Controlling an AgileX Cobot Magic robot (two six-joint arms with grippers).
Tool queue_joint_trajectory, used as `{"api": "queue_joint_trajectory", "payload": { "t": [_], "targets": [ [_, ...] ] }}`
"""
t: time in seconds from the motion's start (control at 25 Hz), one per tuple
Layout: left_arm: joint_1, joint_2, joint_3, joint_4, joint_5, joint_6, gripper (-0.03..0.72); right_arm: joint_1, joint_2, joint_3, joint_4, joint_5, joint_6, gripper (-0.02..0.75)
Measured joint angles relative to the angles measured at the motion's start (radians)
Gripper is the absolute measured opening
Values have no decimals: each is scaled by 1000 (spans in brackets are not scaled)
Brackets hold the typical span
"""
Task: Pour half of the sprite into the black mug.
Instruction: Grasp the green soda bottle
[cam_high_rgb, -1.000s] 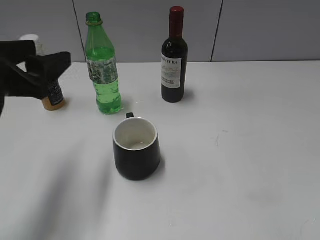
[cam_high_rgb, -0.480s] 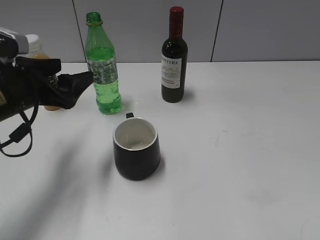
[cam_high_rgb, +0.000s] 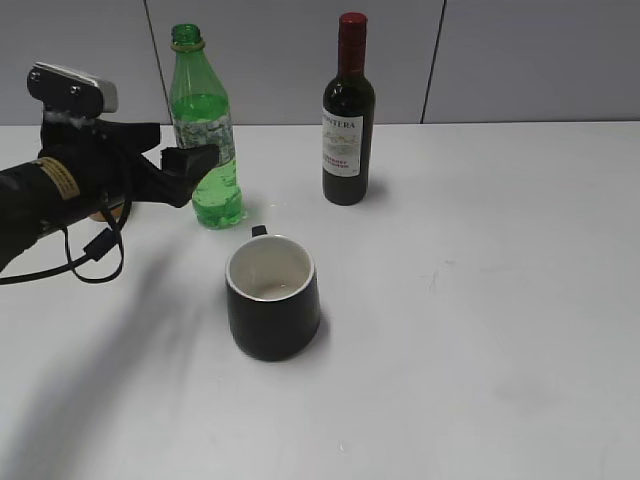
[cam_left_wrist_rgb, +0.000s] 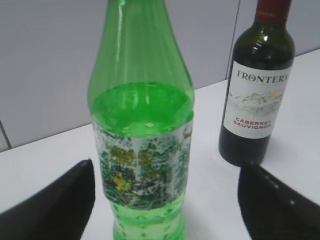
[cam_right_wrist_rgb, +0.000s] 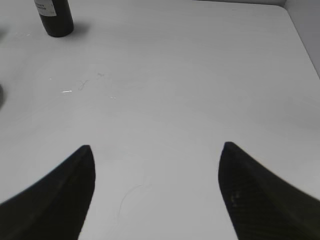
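I should next grab the sprite with my left gripper by its labelled middle (cam_high_rgb: 210, 142), because the sides run straight there and the sprite's shoulder (cam_high_rgb: 195, 82) slopes in toward the neck. Then I can pour it.
The sprite (cam_high_rgb: 207, 140) is a tall green uncapped bottle that stands upright at the back left of the white table. It fills the left wrist view (cam_left_wrist_rgb: 141, 145). My left gripper (cam_high_rgb: 185, 160) is open, its black fingers just left of the bottle's label; in the left wrist view (cam_left_wrist_rgb: 165, 192) the bottle stands between the two fingertips, untouched. The black mug (cam_high_rgb: 273, 297), white inside, stands upright in front of the bottle, handle at the back. My right gripper (cam_right_wrist_rgb: 155, 175) is open and empty over bare table; it is out of the exterior view.
A dark wine bottle (cam_high_rgb: 348, 112) with a red top stands right of the sprite, also in the left wrist view (cam_left_wrist_rgb: 257, 85) and the right wrist view (cam_right_wrist_rgb: 55, 17). An orange bottle is mostly hidden behind my left arm (cam_high_rgb: 60, 190).
My left arm has moved right, from the left edge up to the sprite, and now hides the orange bottle. The bottles and mug have not moved.
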Motion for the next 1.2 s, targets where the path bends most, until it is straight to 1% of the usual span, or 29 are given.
{"api": "queue_joint_trajectory", "payload": {
  "t": [0.32,0.6,1.2],
  "targets": [
    [0,90,-31,-25,-47,0,694,0,0,0,0,0,0,581],
    [4,150,-85,-36,-67,0,694,0,0,0,0,0,0,581],
    [4,268,-264,-15,-72,0,694,0,0,0,0,-1,0,581]
  ]
}}
